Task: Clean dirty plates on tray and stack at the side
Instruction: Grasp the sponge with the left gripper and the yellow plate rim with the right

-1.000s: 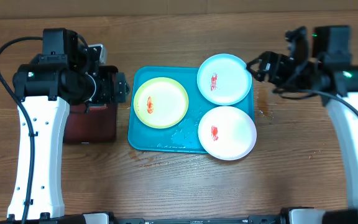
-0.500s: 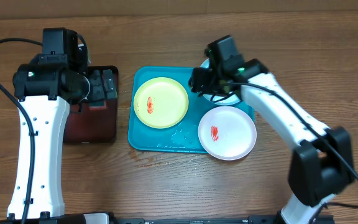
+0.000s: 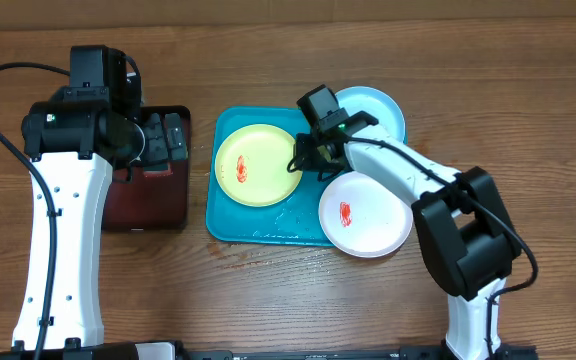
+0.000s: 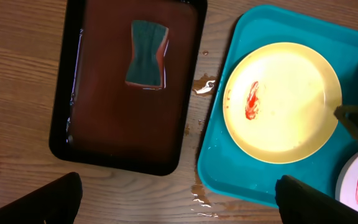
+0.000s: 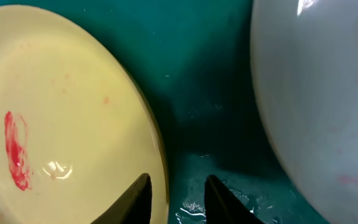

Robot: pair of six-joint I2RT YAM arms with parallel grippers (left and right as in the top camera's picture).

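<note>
The left gripper pinches the green sponge across its narrow middle (image 4: 146, 55) next, so the sponge's bottom stays free to wipe.
Three plates with red smears lie on the turquoise tray (image 3: 268, 228): a yellow-green plate (image 3: 258, 165) at the left, a pale cyan plate (image 3: 380, 108) at the back right, and a white plate (image 3: 365, 213) hanging over the front right rim. My right gripper (image 3: 296, 162) is down at the yellow-green plate's right edge. In the right wrist view the gripper (image 5: 178, 199) straddles that rim (image 5: 157, 155), jaws narrow with a gap showing. My left gripper (image 4: 182, 205) hangs wide open and empty above the table.
A black tray (image 3: 148, 205) with a dark-red inside sits left of the turquoise tray, holding a green sponge (image 4: 146, 54). Water puddles (image 4: 202, 84) lie on the wood between the two trays. A pale plate (image 5: 316, 93) lies close to the right of my right fingers.
My right arm swung in from the far right, over the cyan plate, down to the yellow-green plate's right rim, its jaws narrowing. The left arm shifted slightly over the black tray.
</note>
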